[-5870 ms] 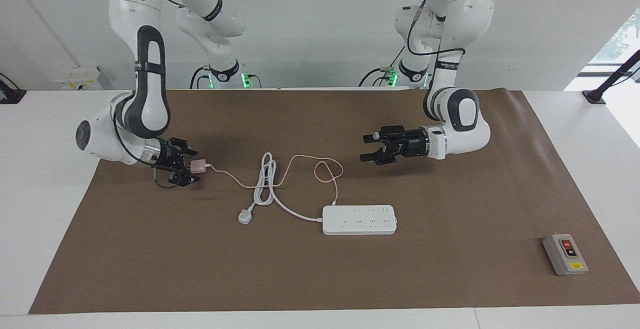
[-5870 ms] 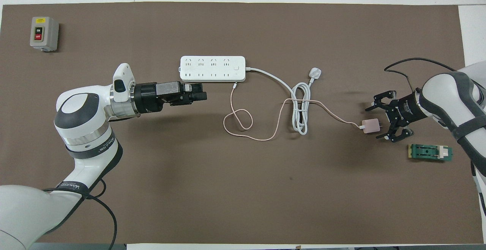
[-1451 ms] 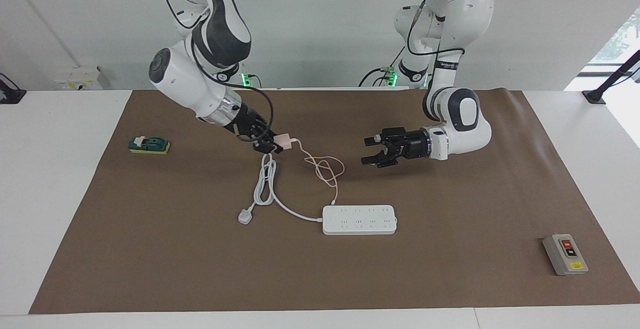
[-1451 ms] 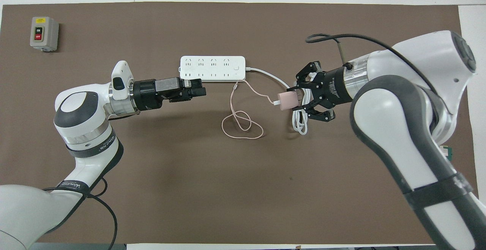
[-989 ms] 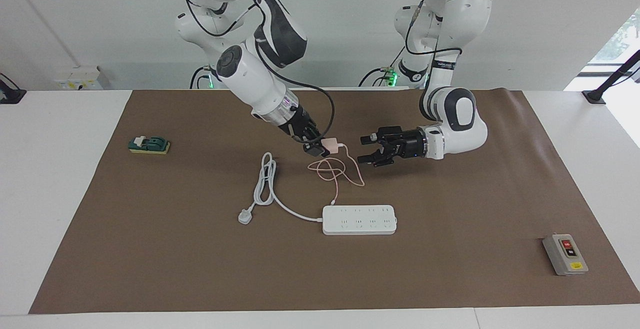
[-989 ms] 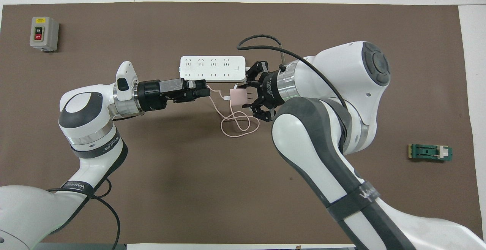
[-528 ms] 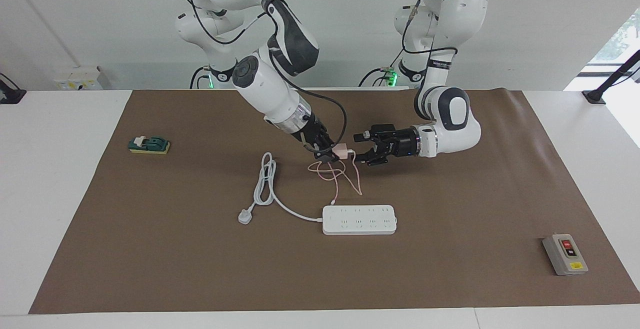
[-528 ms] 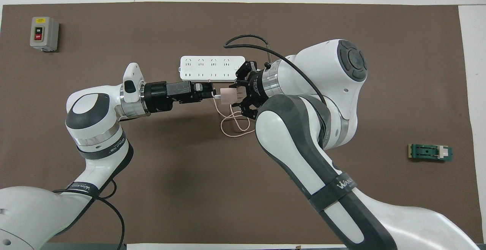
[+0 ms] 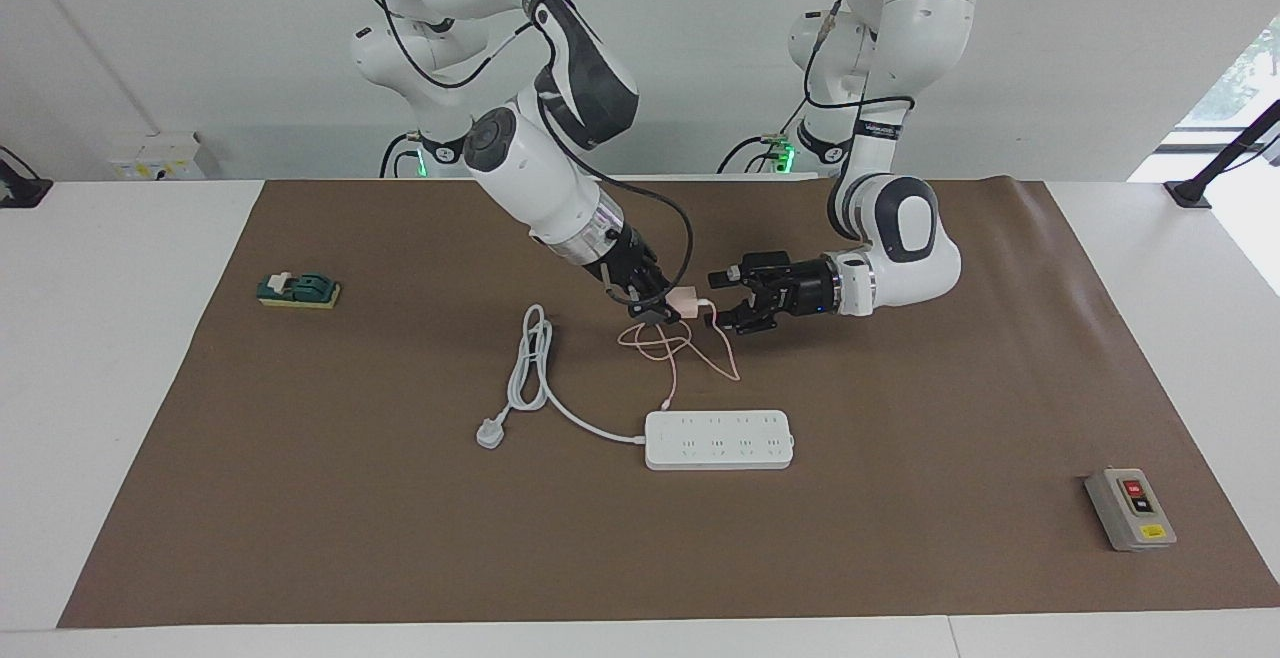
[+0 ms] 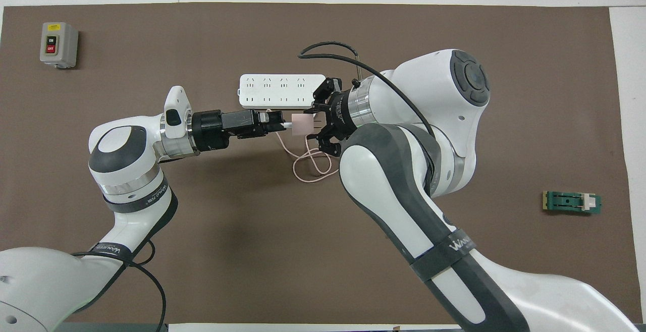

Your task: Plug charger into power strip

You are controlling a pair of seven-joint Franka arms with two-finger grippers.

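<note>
My left gripper should next grab the charger by its cable end point(image 10: 294, 125), because that end stays free while the fingers of my right gripper already cover the charger's prong side.
My right gripper point(image 9: 658, 306) is shut on the pale pink charger point(image 9: 684, 303) and holds it in the air above the mat, nearer to the robots than the power strip point(image 9: 718, 440). My left gripper point(image 9: 722, 304) is open, with its fingers either side of the charger's cable end. The thin pink cable point(image 9: 682, 356) hangs down in loops to the mat beside the strip. In the overhead view the charger point(image 10: 303, 124) sits between the left gripper point(image 10: 277, 121) and the right gripper point(image 10: 317, 124), just short of the power strip point(image 10: 275, 91).
The strip's thick white cord point(image 9: 527, 368) and white plug point(image 9: 489, 432) lie toward the right arm's end. A grey button box point(image 9: 1130, 509) sits far out toward the left arm's end. A small green block point(image 9: 298, 290) lies at the mat's edge by the right arm.
The right gripper picked the charger up at its end of the mat and carried it to the middle. The left gripper barely moved, and its open fingers now flank the cable end.
</note>
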